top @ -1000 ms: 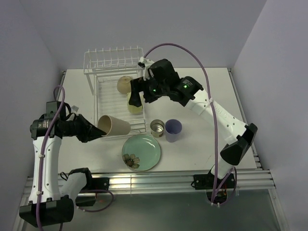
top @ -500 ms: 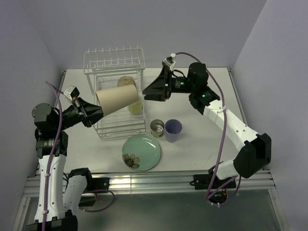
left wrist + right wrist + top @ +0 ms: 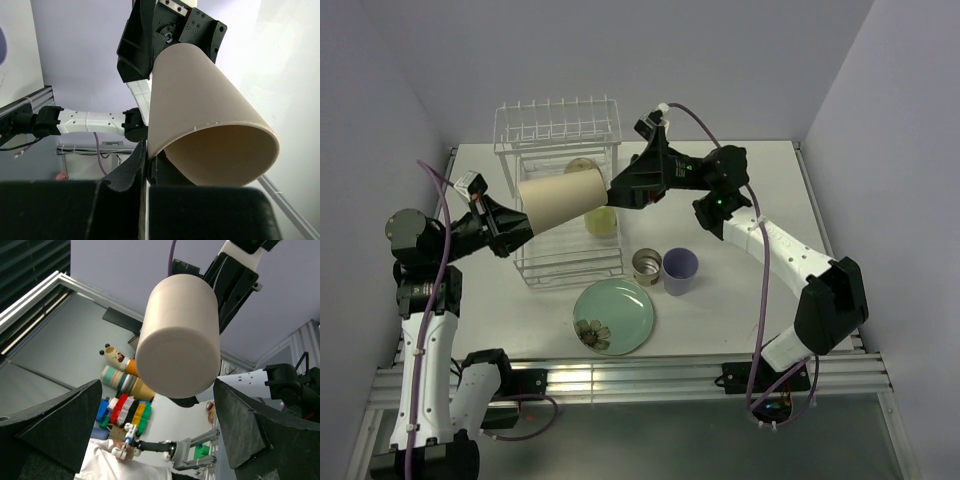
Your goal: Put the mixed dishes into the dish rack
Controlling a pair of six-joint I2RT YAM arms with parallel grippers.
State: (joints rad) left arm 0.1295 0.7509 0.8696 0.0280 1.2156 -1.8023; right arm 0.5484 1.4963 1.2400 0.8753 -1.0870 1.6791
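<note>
The tan cup's base point(image 3: 599, 188) point(image 3: 178, 363) is beyond the fingers of my right gripper, so they would miss it if they closed now. My right gripper should move about 5 cm to the left toward it before closing.
My left gripper point(image 3: 523, 226) is shut on the rim of the tan cup point(image 3: 560, 199) and holds it on its side in the air over the white wire dish rack point(image 3: 557, 112). In the left wrist view the gripper point(image 3: 147, 165) pinches the cup's point(image 3: 200, 115) wall. My right gripper point(image 3: 618, 193) is open, its fingers just short of the cup's closed base point(image 3: 180, 340) without touching it. The yellow-green mug point(image 3: 602, 221) lies in the rack. The cream bowl point(image 3: 582, 166) is partly hidden behind the cup. The metal cup point(image 3: 646, 266), lavender cup point(image 3: 679, 270) and mint-green plate point(image 3: 613, 316) sit on the table.
The rack's upright prongs stand at its far end near the back wall. The right arm's purple cable point(image 3: 705, 130) arcs above the table. Grey walls close in at left and right.
My left gripper has lifted the tan cup from over the rack's near end to higher and farther back. My right gripper has left the mug in the rack, risen and turned to face the cup's base.
</note>
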